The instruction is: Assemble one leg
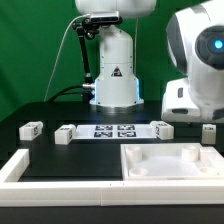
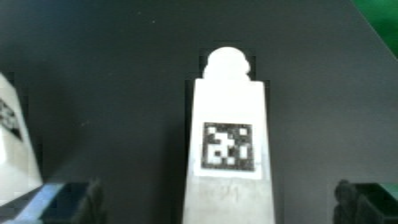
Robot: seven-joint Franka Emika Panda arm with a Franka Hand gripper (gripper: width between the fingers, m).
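Next, my gripper grabs the leg by its tagged body [image 2: 230, 187]. That leaves the leg's rounded peg end free to go into the tray-shaped piece.
In the wrist view a white oblong leg [image 2: 228, 140] with a rounded peg end and a black-and-white tag lies on the black table. It sits between my two dark fingers [image 2: 63, 200], which stand wide apart on either side without touching it. My gripper [image 2: 217, 205] is open and empty. In the exterior view my gripper [image 1: 208, 131] hangs low at the exterior view's right, behind the tray piece. Three more legs lie in a row: one [image 1: 29, 128], another [image 1: 66, 134] and a third [image 1: 161, 127].
The marker board [image 1: 113, 130] lies in the middle in front of the robot base [image 1: 115, 75]. The large white tray-shaped piece [image 1: 170, 185] sits at the front right. A white frame rim [image 1: 18, 168] runs along the front left. Another tagged part shows at the wrist view's edge [image 2: 9, 115].
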